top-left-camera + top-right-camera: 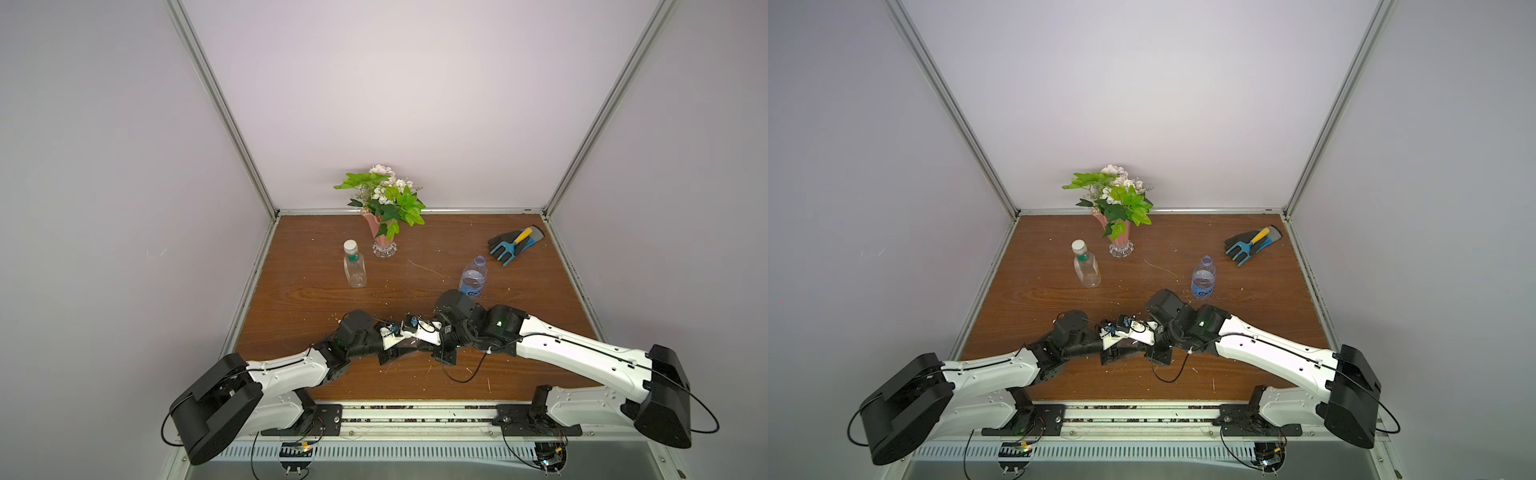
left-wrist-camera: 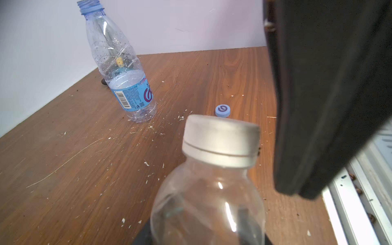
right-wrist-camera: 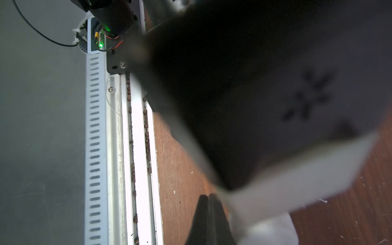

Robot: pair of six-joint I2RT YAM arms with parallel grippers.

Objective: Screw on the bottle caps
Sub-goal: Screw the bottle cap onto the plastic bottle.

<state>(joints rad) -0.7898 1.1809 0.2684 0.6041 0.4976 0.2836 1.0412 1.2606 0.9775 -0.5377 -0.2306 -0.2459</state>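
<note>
My right gripper, shut beside the white cap (image 3: 272,232), reopens next, then closes around the cap's sides.
My left gripper (image 2: 203,233) is shut on the body of a round clear bottle (image 2: 207,203) with a white cap (image 2: 220,142) sitting on its neck. My right gripper (image 3: 209,198) is shut with nothing between its fingers, just beside that cap; its dark body (image 2: 328,95) fills one side of the left wrist view. The blue-labelled bottle (image 1: 473,277) (image 2: 127,84) stands open-necked. A blue cap (image 2: 222,110) with a swirl mark lies on the table beyond the held bottle. The squarish bottle (image 1: 354,270) (image 1: 1087,270) stands at the left with a white cap (image 1: 350,247) on. Both wrists meet near the front centre (image 1: 409,345).
A pink vase of flowers (image 1: 384,232) stands at the back, right of the squarish bottle. A dark glove with a yellow-handled tool (image 1: 515,245) lies at the back right. The wooden table (image 1: 291,299) is flecked with crumbs; a metal rail (image 3: 137,148) runs along its front edge.
</note>
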